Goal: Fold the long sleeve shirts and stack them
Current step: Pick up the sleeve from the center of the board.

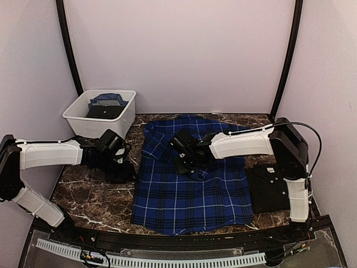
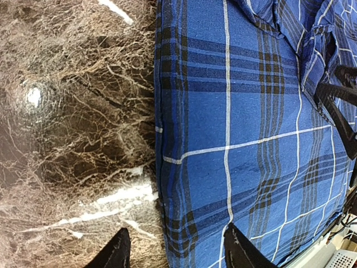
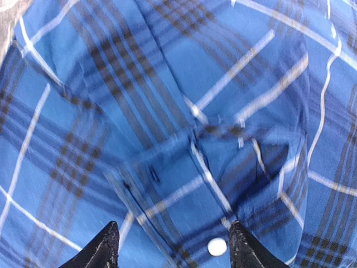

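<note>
My right gripper grabs the plaid shirt's sleeve by its end (image 3: 192, 215) near the white button (image 3: 217, 246) next, to fold the shirt lengthwise.
The blue plaid shirt (image 1: 192, 184) lies spread on the marble table, its upper part bunched. The black shirt (image 1: 270, 187) lies folded at the right, beside the plaid one. My left gripper (image 1: 127, 169) is open at the plaid shirt's left edge. In the left wrist view the gripper (image 2: 178, 254) straddles that edge (image 2: 162, 167), one finger over marble, one over cloth. My right gripper (image 1: 187, 163) is open over the shirt's upper middle. In the right wrist view the gripper (image 3: 174, 248) hovers over a sleeve's cuff with a white button (image 3: 216, 246). Neither gripper holds anything.
A white plastic tub (image 1: 75, 120) with dark and blue clothes inside stands at the back left. Bare marble (image 1: 95, 195) lies left of the plaid shirt. White walls enclose the table. The right gripper's fingers (image 2: 334, 106) show in the left wrist view.
</note>
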You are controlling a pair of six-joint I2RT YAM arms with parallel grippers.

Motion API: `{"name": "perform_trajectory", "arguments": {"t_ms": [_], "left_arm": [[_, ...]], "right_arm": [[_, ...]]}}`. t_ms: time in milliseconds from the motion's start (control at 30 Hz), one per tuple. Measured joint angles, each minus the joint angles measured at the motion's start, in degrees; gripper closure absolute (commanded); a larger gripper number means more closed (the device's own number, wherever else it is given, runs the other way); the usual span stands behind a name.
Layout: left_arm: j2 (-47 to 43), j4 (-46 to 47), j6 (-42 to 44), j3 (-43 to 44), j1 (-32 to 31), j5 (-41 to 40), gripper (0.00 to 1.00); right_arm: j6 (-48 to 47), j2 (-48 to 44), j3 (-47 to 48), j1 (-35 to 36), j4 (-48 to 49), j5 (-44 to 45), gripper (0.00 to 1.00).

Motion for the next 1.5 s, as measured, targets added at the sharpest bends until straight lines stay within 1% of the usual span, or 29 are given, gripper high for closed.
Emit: {"name": "perform_trajectory", "arguments": {"t_ms": [200,367,500,567,600,633,667,700,733,867,1033,1167,1267,1367,1433,1500], "left_arm": [[0.0,-0.1,0.0,0.0,0.0,0.1,0.45],[0.0,-0.1,0.0,0.0,0.0,0.2,0.44],[0.0,-0.1,0.0,-0.5,0.0,0.9,0.45],[-0.1,-0.1,-0.2,-1.3,0.0,1.5,0.45],[-0.1,-0.1,-0.2,-1.7,0.0,2.0,0.45],[-0.1,-0.1,-0.3,-2.0,0.0,2.5,0.45],[-0.1,-0.1,-0.3,-2.4,0.0,3.0,0.45],[-0.1,-0.1,-0.3,-2.8,0.0,3.5,0.45],[-0.1,-0.1,-0.3,-3.0,0.0,4.1,0.45],[-0.5,-0.2,-0.3,-4.0,-0.6,6.9,0.42],[-1.4,-1.2,-0.5,-5.6,-3.5,9.7,0.39],[-2.8,-3.0,-1.0,-7.7,-4.6,11.0,0.39],[-3.8,-4.1,-1.9,-9.2,-5.1,11.6,0.39],[-4.2,-4.2,-3.2,-10.0,-6.1,12.5,0.41],[-4.2,-4.0,-4.2,-10.5,-7.2,13.2,0.46],[-4.3,-3.7,-5.1,-10.9,-7.9,13.9,0.53]], "right_arm": [[0.1,5.2,7.0,0.8,-2.0,3.1,0.34],[0.1,8.6,9.6,1.0,-3.4,4.5,0.36],[0.0,9.4,10.9,1.0,-4.2,5.3,0.46],[0.0,9.5,11.7,1.0,-4.5,5.9,0.55],[0.2,9.5,12.0,1.0,-4.6,6.2,0.62],[0.2,9.5,12.2,1.0,-4.5,6.5,0.71],[0.3,9.5,12.3,1.0,-4.6,6.8,0.85],[0.3,9.5,12.3,1.0,-4.6,7.1,0.94],[0.0,9.5,12.4,1.0,-4.6,7.1,1.00],[0.3,9.5,13.1,0.5,-5.1,7.6,1.00],[-0.4,8.2,13.7,-1.2,-5.2,7.4,1.00],[-1.2,4.5,13.7,-4.3,-5.1,6.9,1.00],[-1.7,0.0,13.6,-7.7,-4.5,6.4,1.00],[-1.8,-3.9,12.5,-10.7,-2.9,5.3,1.00],[-1.9,-5.6,11.4,-12.5,-2.1,4.7,1.00],[-1.9,-6.4,10.4,-13.5,-1.5,4.4,1.00]]}}
